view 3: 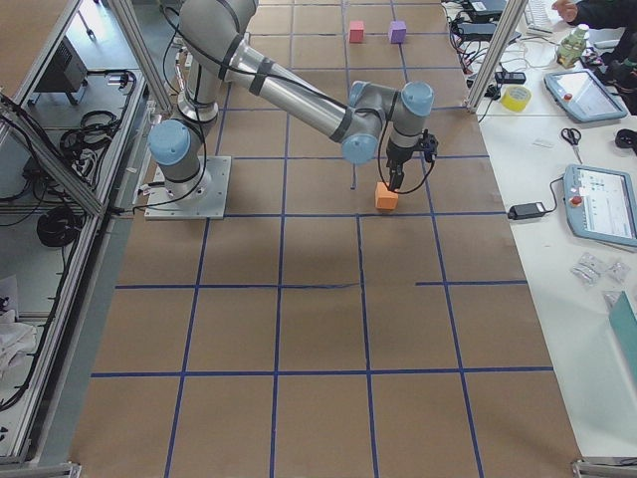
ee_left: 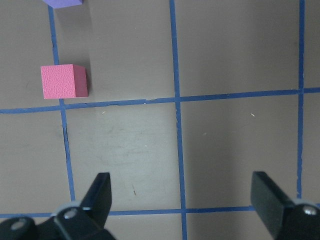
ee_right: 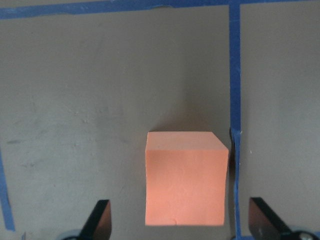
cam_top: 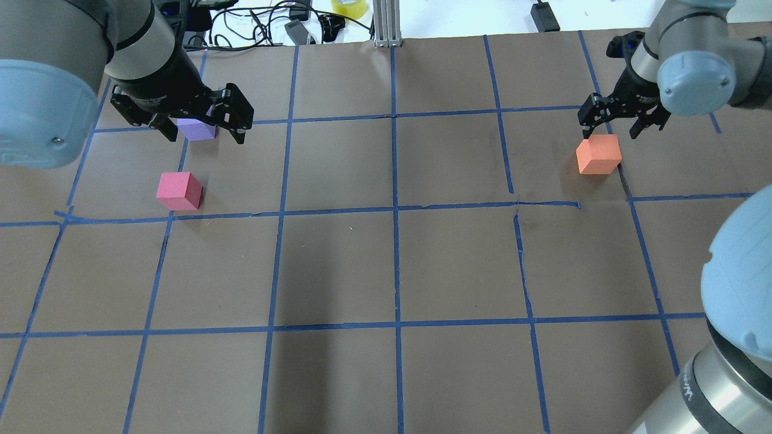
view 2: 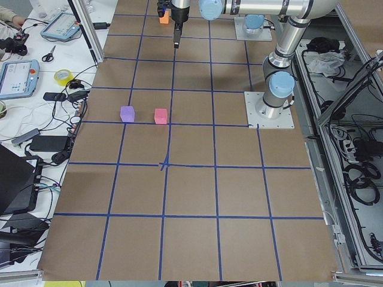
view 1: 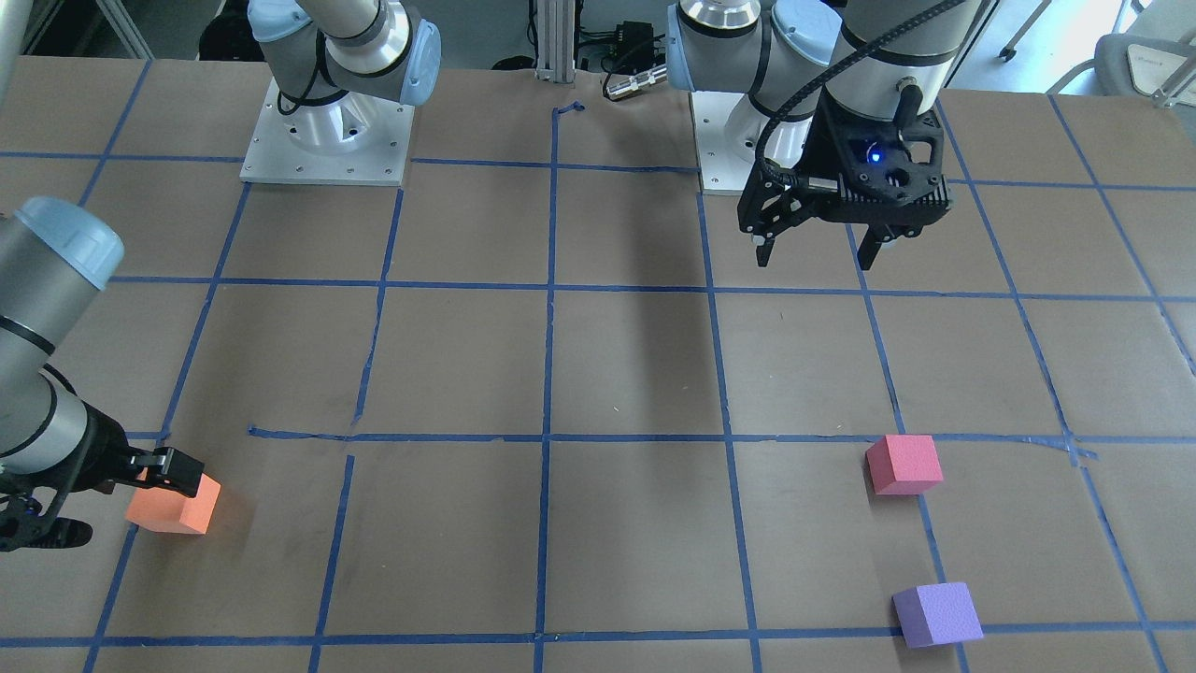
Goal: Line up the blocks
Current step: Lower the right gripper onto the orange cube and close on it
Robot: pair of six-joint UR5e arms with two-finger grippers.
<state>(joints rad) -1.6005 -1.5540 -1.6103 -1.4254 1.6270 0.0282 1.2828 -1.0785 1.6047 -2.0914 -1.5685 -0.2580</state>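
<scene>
The orange block (view 1: pixel 173 505) is next for my right gripper, which will grip it by its opposite sides. My right gripper will then put it in line with the other blocks.
The orange block (view 1: pixel 173 505) lies on the brown table, also seen in the overhead view (cam_top: pixel 598 155) and the right wrist view (ee_right: pixel 185 177). My right gripper (cam_top: pixel 609 134) is open just over it, one finger on each side, not gripping. The pinkish-red block (cam_top: pixel 179 191) and the purple block (view 1: pixel 936 614) lie apart on the other side. My left gripper (view 1: pixel 816 257) is open and empty, high above the table. In the overhead view it partly covers the purple block (cam_top: pixel 196 129). The left wrist view shows the pinkish-red block (ee_left: pixel 63 81) ahead of it.
Blue tape lines (cam_top: pixel 395 211) divide the brown table into squares. The two arm bases (view 1: pixel 327 140) stand at the robot's edge. Cables, a tape roll (cam_top: pixel 348 6) and tablets (view 3: pixel 602 204) lie beyond the far edge.
</scene>
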